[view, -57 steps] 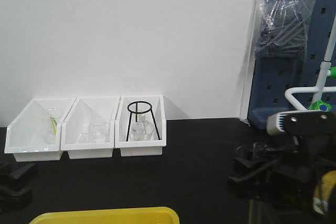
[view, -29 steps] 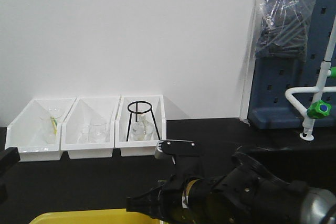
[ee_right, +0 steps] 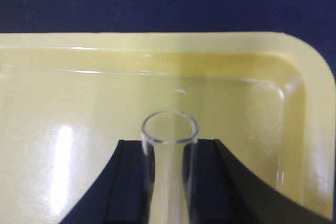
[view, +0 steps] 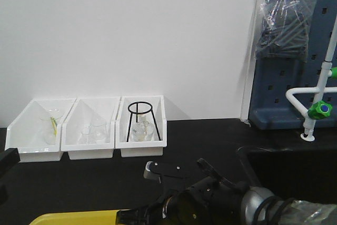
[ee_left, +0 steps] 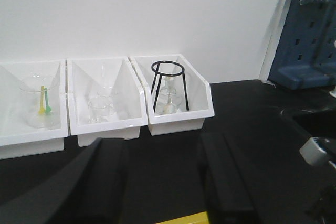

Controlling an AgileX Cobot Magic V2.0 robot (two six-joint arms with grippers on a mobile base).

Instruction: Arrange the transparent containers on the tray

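Note:
I should lower the clear tube onto the yellow tray and let go of it with my right gripper next. The tube is already over the tray's bottom, inside the rim (view: 36, 221).
In the right wrist view a clear glass test tube (ee_right: 168, 182) stands upright, open rim up, between the two black fingers of my right gripper (ee_right: 169, 148), which is shut on it. It hangs over the inside of the yellow tray (ee_right: 79, 103), near the tray's far right corner. From the front, the right arm (view: 210, 204) reaches left along the bottom edge, its gripper (view: 129, 217) at the yellow tray (view: 79, 217); the tube cannot be made out there. My left gripper (ee_left: 163, 182) is open and empty above the black table, just behind the tray's edge (ee_left: 181, 219).
Three white bins (view: 87, 148) line the back wall, holding beakers and a black tripod ring (view: 140, 121). A sink (view: 295, 169) and a tap with a green handle (view: 320, 110) are at the right, before a blue pegboard (view: 287, 77).
My right arm has swung from the right edge across to the left and down, carrying the tube over the yellow tray. The left arm has drawn back slightly at the left edge.

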